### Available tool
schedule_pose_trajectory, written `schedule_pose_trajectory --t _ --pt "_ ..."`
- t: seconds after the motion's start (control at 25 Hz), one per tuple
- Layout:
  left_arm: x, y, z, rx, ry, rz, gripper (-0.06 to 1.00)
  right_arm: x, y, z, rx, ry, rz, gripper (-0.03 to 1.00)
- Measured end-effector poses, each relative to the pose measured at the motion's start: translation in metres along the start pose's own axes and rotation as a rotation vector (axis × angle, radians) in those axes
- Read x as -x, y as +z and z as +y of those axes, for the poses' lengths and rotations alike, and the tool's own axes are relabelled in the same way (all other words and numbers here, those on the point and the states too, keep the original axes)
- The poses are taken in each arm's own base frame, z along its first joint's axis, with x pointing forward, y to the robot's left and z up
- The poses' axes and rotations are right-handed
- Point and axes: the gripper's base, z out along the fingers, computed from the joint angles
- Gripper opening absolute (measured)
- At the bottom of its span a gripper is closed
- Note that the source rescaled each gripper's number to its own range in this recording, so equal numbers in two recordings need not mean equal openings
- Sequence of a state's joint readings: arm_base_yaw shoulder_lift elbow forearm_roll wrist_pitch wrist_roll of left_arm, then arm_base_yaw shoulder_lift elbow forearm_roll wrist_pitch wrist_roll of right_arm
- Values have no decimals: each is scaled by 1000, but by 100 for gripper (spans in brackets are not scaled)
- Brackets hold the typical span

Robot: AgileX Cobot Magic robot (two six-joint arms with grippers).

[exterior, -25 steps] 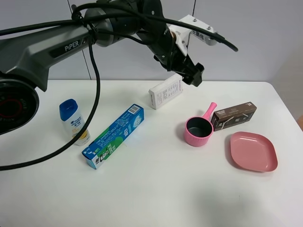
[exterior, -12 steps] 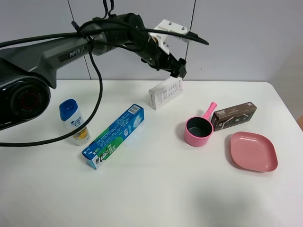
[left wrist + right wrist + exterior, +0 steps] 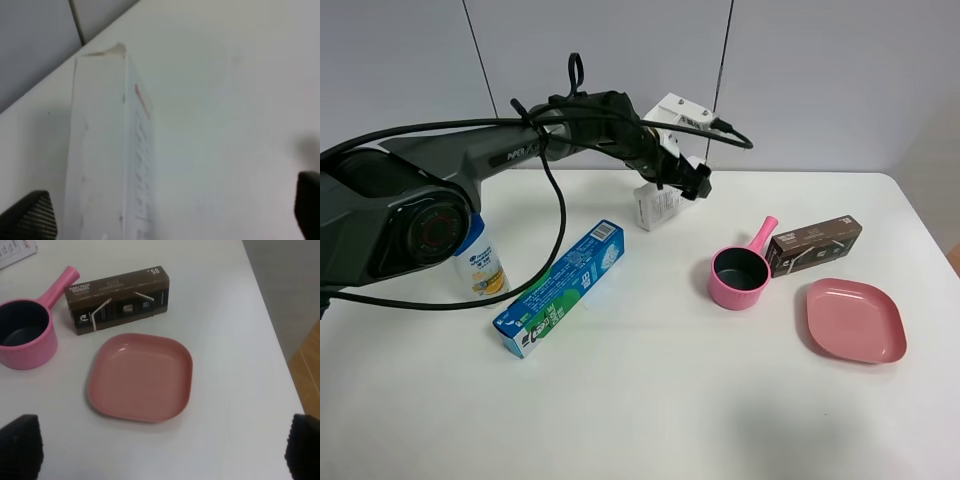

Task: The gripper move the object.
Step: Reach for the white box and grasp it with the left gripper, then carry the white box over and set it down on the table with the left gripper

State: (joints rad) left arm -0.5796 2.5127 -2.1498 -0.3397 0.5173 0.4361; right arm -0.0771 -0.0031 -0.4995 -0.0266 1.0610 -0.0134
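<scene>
My left gripper grips the white carton (image 3: pixel 656 206) by its long sides next, to move the object over the tabletop.
The object, a small white carton (image 3: pixel 656 206), lies at the back middle of the white table (image 3: pixel 650 400). My left gripper (image 3: pixel 687 181) has come down over the carton's far right end and hides part of it. In the left wrist view the carton (image 3: pixel 107 150) shows fine grey print and a red mark. It lies between the gripper's (image 3: pixel 167 210) two wide-apart black fingertips (image 3: pixel 31 215), nearer one of them, with no touch visible. The right gripper (image 3: pixel 162 447) is open and empty above the table's right side, and it is out of the exterior view.
A long blue-green toothpaste box (image 3: pixel 560 288) and a shampoo bottle (image 3: pixel 480 265) lie at the left. A pink pot (image 3: pixel 740 275), a dark brown box (image 3: pixel 815 244) and a pink plate (image 3: pixel 855 320) are at the right. The left arm and its cables span the back left.
My left gripper has come down and moved left, from above the carton's right end to lower, but still above it. The carton and the other things have not moved.
</scene>
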Motion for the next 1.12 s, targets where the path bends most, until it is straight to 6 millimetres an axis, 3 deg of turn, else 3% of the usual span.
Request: schedule_pose_trajectory --t 0.48,0.6,0.72,0.8,0.92,0.96,1.0,1.12 --pt "-23 17 24 27 43 37 98 0 0 0 0 0 0 100" --pt "-25 19 25 28 53 41 93 0 0 0 0 0 0 100" --pt "-30 24 25 26 66 50 81 0 0 0 0 0 0 100" --pt "-33 26 26 25 65 58 64 0 0 0 0 0 0 100" --pt "-34 27 27 25 65 60 27 0 0 0 0 0 0 100" --pt "-34 27 27 24 64 60 7 0 0 0 0 0 0 100" --pt "-34 27 27 25 66 59 0 0 0 0 0 0 0 100" --pt "-31 23 26 17 57 66 1 0 0 0 0 0 0 100"
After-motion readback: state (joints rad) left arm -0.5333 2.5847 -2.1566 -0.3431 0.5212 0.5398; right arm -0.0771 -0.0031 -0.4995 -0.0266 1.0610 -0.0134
